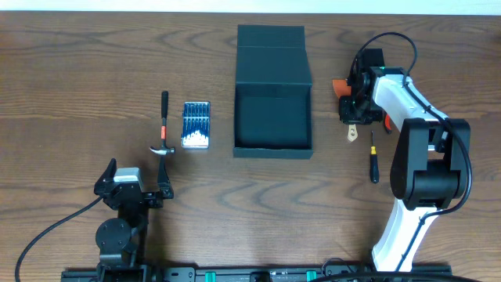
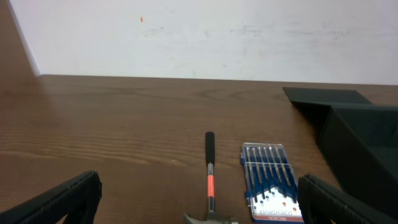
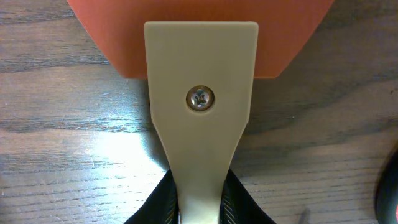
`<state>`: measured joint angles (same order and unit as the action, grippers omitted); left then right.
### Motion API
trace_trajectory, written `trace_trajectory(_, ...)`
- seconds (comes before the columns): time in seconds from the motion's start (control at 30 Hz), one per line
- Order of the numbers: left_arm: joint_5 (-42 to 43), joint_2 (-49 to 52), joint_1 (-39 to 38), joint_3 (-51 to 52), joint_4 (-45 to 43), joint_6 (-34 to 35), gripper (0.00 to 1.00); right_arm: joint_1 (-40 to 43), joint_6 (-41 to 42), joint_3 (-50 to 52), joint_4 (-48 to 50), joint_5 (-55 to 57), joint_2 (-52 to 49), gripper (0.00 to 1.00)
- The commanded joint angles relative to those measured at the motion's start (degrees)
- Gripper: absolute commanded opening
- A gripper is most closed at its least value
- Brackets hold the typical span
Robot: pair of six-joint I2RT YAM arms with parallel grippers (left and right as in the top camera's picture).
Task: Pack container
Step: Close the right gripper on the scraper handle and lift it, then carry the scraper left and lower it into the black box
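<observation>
My right gripper's fingers are closed on the cream handle's narrow neck (image 3: 201, 174). The scraper (image 3: 200, 74) would come along if I lifted my right gripper now.
The container (image 1: 272, 151) is a dark teal-black box lying open mid-table, its flap lid folded back toward the far edge; its side shows at the right of the left wrist view (image 2: 367, 140). To its right, my right gripper (image 1: 354, 110) is shut on a scraper (image 3: 200, 74) with a cream handle and an orange blade, lying on the wood. The fingers (image 3: 239, 202) clamp the handle's narrow neck, and the gripper's centre (image 3: 200, 196) sits on that neck. My left gripper (image 1: 135, 182) stands open near the front left, just short of the hammer's head, nothing between its fingers (image 2: 62, 199).
A hammer (image 1: 163, 129) with an orange band lies left of the container, and a small blue case of screwdrivers (image 1: 196, 125) lies between them. A black screwdriver (image 1: 373, 157) lies right of the container, near the right arm's base.
</observation>
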<state>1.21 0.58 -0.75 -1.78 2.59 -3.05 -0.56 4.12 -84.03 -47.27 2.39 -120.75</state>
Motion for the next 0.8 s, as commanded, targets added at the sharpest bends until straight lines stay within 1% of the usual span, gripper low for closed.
trace_trajectory(0.0,-0.17,-0.35,0.31,1.55,1.22,-0.37,0.98,-0.24,0.09,-0.17,-0.96,0.85,-1.4,0.02)
trace_trajectory(0.1,-0.17,-0.35,0.31,1.55,1.22,-0.37,0.99,-0.24,0.09,-1.46,-1.97,0.9,-1.38,0.01)
trace_trajectory(0.27,-0.17,-0.35,0.31,1.55,1.22,-0.37,0.98,-0.24,0.09,-5.7,-4.98,1.29,-1.38,0.01)
trace_trajectory(0.57,-0.2,-0.35,0.31,1.55,1.22,-0.37,0.98,-0.28,0.02,-15.61,-11.02,2.12,-1.38,0.01)
trace_trajectory(0.77,-0.17,-0.35,0.31,1.55,1.22,-0.37,0.98,-0.63,-1.51,-23.39,-16.04,2.1,-1.38,0.01)
